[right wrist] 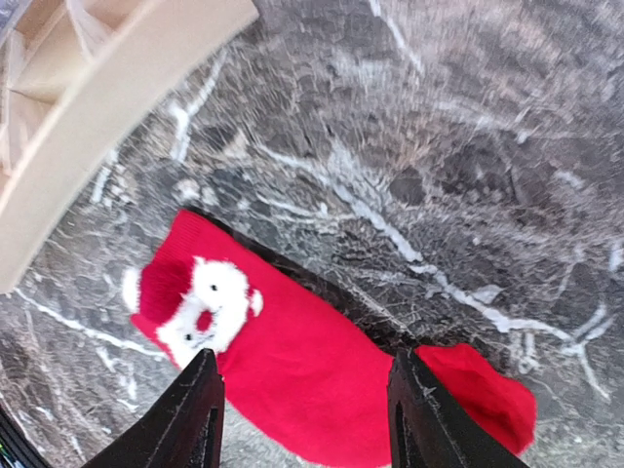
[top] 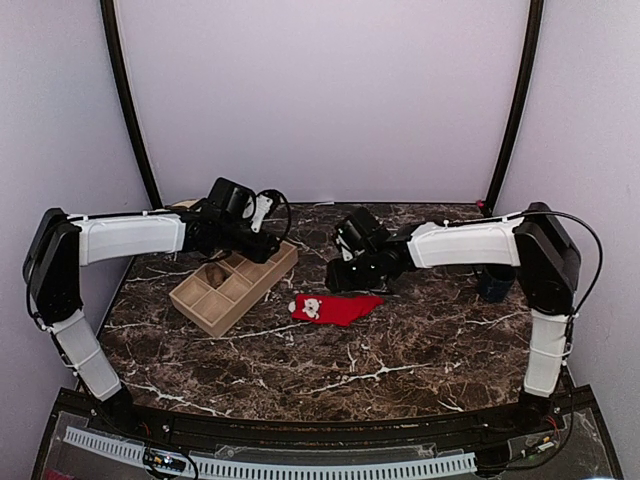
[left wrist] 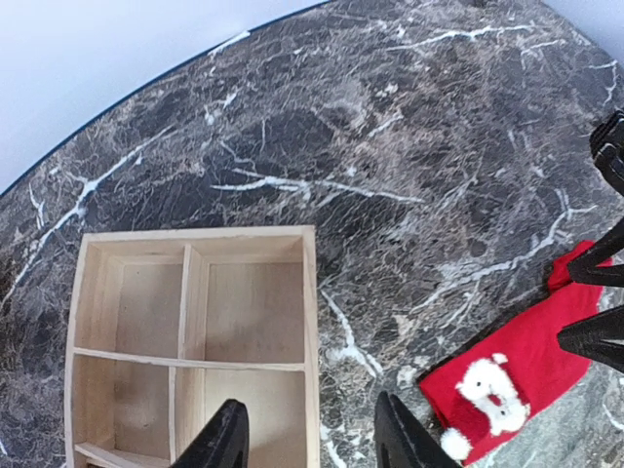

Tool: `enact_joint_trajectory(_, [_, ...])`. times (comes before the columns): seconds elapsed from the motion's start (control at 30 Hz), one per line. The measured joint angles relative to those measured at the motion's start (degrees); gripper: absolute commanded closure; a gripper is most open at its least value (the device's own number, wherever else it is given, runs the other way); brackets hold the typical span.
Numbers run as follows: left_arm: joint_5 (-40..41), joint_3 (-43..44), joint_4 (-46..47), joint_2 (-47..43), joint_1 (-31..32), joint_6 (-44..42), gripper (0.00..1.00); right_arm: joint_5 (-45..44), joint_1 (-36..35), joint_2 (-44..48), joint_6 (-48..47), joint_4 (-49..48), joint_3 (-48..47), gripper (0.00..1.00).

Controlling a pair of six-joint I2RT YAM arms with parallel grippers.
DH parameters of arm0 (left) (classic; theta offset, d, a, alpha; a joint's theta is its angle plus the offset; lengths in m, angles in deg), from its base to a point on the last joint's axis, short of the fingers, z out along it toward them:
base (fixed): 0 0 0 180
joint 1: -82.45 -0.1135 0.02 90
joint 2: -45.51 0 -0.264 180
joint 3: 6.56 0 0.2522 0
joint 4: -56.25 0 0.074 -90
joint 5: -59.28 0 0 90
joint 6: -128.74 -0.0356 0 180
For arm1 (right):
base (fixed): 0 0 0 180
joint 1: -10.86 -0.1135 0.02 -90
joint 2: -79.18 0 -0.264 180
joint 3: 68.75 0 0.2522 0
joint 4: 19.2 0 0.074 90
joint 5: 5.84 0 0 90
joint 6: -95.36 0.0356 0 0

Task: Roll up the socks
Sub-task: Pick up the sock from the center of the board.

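I will straighten the rest of the sock for rolling, so it should stay free. My left gripper will grab the red sock by its white furry patch end [top: 302, 308] [left wrist: 466, 404] next.
The red sock [top: 335, 308] lies flat on the marble table, its white furry patch [right wrist: 200, 307] towards the wooden tray. My right gripper [right wrist: 304, 375] hangs open just above it, one finger over each side of the sock [right wrist: 302, 361], with nothing gripped. My left gripper [left wrist: 307, 419] is open over the tray's right wall [left wrist: 310, 322], and nothing is between its fingers. In the top view a brown bundle [top: 214, 271], which looks like the tan sock, rests in a tray compartment beside the left gripper [top: 258, 245]. The left wrist view also shows the red sock [left wrist: 517, 375].
The wooden compartment tray [top: 262, 285] sits left of centre, angled, with its long side close to the red sock. A dark small object [top: 495, 283] stands at the right behind the right arm. Black poles and pale walls frame the back.
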Motion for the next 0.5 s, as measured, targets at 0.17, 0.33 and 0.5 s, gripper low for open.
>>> enact_joint_trajectory(0.17, [-4.72, -1.22, -1.46, -4.20, 1.16, 0.74, 0.53, -1.95, -0.15, 5.05, 0.00, -0.24, 0.00, 0.46])
enact_joint_trajectory(0.33, [-9.40, -2.08, -4.72, -3.56, 4.44, 3.06, 0.53, -3.78, -0.35, 9.27, 0.46, -0.31, 0.66, 0.46])
enact_joint_trajectory(0.5, [-12.81, -2.08, -6.75, 0.22, 6.54, 6.71, 0.53, -5.33, -0.66, 12.79, 1.97, -0.66, 5.49, 0.46])
